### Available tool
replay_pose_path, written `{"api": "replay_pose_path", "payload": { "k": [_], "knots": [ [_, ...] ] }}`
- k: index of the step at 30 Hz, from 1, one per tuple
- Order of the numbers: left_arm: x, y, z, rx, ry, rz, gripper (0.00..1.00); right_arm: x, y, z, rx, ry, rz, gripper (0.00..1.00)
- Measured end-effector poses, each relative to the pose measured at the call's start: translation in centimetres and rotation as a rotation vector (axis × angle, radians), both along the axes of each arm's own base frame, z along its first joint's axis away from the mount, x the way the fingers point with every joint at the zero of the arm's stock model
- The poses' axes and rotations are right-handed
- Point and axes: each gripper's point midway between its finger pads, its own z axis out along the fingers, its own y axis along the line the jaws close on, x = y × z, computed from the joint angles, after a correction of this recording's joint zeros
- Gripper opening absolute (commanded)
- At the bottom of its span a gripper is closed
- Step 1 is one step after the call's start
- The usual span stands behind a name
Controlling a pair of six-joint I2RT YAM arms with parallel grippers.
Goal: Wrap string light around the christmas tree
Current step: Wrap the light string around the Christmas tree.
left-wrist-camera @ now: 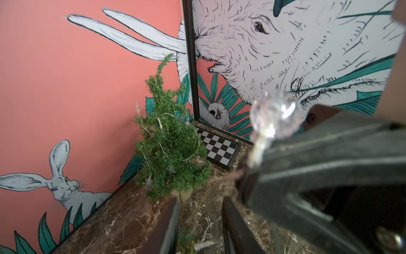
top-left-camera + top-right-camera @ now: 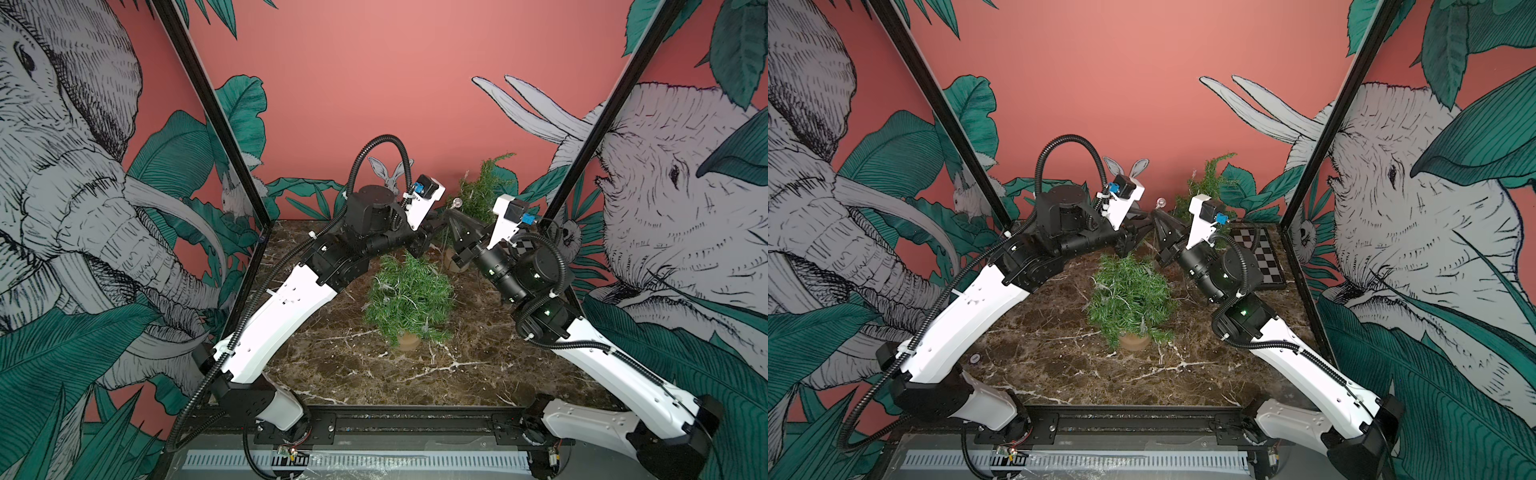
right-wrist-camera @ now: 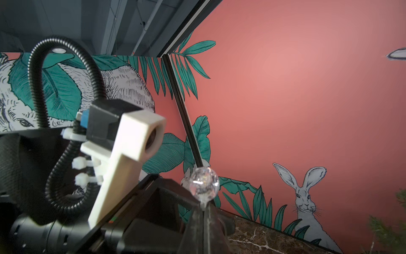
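Note:
The string light's bulb end is held in my right gripper, so next my left gripper should grab the part of the string light clear of the bulb to wrap the tree.
Two small green Christmas trees stand on the marble table. The nearer tree (image 2: 409,299) (image 2: 1127,295) is in the middle, with thin pale strands among its needles. The far tree (image 2: 484,191) (image 2: 1204,187) (image 1: 169,143) is by the back wall with silver wire looped round it. My right gripper (image 2: 451,214) (image 2: 1156,214) (image 3: 204,207) is shut on the string light just under a clear round bulb (image 2: 457,203) (image 2: 1160,203) (image 1: 273,118) (image 3: 204,183), held up between the trees. My left gripper (image 2: 434,226) (image 2: 1133,227) (image 1: 201,199) faces it closely, jaws apart, a thin clear strand between them.
A black-and-white checkerboard (image 2: 1262,257) (image 1: 219,147) lies at the back right corner of the table. Printed walls and black frame posts (image 2: 232,137) close in the table (image 2: 340,365) on three sides. Both arms reach over the nearer tree.

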Motion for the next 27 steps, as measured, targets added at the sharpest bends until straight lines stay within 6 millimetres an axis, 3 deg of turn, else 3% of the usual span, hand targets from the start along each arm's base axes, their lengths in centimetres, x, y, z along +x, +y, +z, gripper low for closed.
{"api": "replay_pose_path", "payload": {
  "k": [8,15,24,27],
  "knots": [
    [0.0,-0.2,-0.7,0.011,0.013,-0.004,0.49,0.2,-0.5,0.4,0.012,-0.001,-0.027,0.0],
    [0.6,0.0,0.2,-0.015,-0.013,0.031,0.49,-0.4,0.0,0.6,0.017,-0.008,0.02,0.0],
    [1.0,0.1,1.3,-0.051,-0.047,0.052,0.31,-1.2,0.4,1.3,0.053,-0.015,0.082,0.0],
    [1.2,-0.1,1.7,-0.072,-0.061,0.052,0.17,-1.5,0.6,1.5,0.067,-0.016,0.108,0.0]
  ]
}}
